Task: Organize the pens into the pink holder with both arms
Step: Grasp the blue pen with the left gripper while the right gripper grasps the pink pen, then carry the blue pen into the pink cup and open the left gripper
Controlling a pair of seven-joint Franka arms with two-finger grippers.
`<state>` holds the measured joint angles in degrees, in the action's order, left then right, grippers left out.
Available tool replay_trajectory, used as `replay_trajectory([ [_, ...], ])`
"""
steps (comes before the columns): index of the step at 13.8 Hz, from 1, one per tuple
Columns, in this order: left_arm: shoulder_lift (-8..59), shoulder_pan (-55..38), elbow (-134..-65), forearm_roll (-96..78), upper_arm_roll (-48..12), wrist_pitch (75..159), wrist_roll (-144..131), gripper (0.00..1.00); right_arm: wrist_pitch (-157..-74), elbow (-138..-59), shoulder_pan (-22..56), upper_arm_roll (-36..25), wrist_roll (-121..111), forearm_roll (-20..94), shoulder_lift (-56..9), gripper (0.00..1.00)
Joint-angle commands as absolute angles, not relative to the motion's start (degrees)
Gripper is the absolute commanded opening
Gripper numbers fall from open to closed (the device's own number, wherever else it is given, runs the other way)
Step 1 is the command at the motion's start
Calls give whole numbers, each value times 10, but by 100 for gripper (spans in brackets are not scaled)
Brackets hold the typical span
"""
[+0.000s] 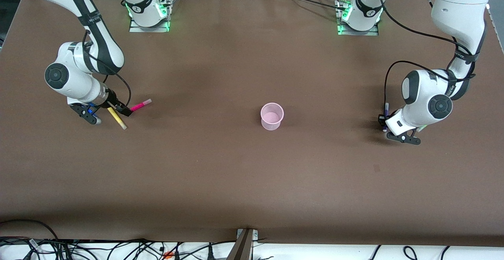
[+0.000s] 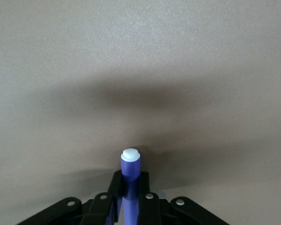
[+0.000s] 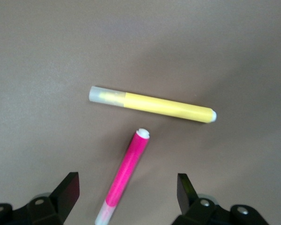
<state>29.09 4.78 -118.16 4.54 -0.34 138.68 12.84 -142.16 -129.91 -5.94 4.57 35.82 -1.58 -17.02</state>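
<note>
My right gripper is to grab the magenta pen next by its magenta body (image 1: 137, 106) (image 3: 127, 172), so that I can then drop the pen into the pink holder with the pale cap end first.
The pink holder (image 1: 271, 124) stands upright mid-table. My left gripper (image 2: 130, 182) is low at the left arm's end of the table, shut on the dark purple pen (image 2: 130, 165), whose white tip sticks out past the fingers. In the front view that pen (image 1: 386, 108) pokes out beside the left gripper (image 1: 384, 123). My right gripper (image 3: 127, 190) hangs open over the magenta pen (image 3: 127, 174), which lies between its fingers, untouched. The yellow pen (image 3: 152, 104) lies just past it. Both pens, magenta (image 1: 141, 104) and yellow (image 1: 117, 118), lie by the right gripper (image 1: 111, 115) at the right arm's end.
A pale green bit (image 1: 422, 127) shows on the table under the left arm's wrist. The brown tabletop (image 1: 252, 181) stretches wide between the holder and each arm. Cables run along the table edge nearest the front camera.
</note>
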Motion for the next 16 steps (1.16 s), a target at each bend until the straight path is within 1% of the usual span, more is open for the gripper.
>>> replay_trajectory([
  [1, 294, 54, -1176, 46, -6, 1387, 142, 0, -1465, -1302, -60, 47, 366, -8, -193, 92],
  [3, 287, 51, -1172, 46, -8, 1383, 141, 0, -1481, -1302, -60, 47, 367, -8, -202, 92],
  [5, 272, 53, -1164, 45, -34, 1355, 141, 0, -1514, -1302, -60, 47, 368, -8, -220, 91],
  [6, 262, 53, -1151, 45, -46, 1327, 142, 0, -1532, -1302, -60, 47, 368, -8, -228, 91],
  [8, 260, 54, -1101, 44, -61, 1257, 146, 0, -1542, -1303, -61, 47, 368, -8, -232, 90],
  [9, 259, 54, -1077, 42, -74, 1226, 165, 0, -1542, -1303, -61, 48, 368, -8, -232, 86],
  [10, 259, 54, -1058, 27, -90, 1207, 190, 0, -1542, -1304, -62, 48, 368, -7, -232, 78],
  [11, 259, 54, -1046, -9, -99, 1189, 222, 0, -1542, -1304, -62, 47, 368, -7, -232, 67],
  [13, 261, 51, -1033, -98, -100, 1187, 314, 0, -1542, -1304, -63, 47, 368, -6, -232, 45],
  [15, 266, 49, -1027, -216, -117, 1187, 420, 0, -1541, -1304, -63, 47, 367, -5, -232, 22],
  [16, 267, 46, -1027, -278, -120, 1187, 458, 0, -1541, -1304, -63, 47, 367, -5, -232, 13],
])
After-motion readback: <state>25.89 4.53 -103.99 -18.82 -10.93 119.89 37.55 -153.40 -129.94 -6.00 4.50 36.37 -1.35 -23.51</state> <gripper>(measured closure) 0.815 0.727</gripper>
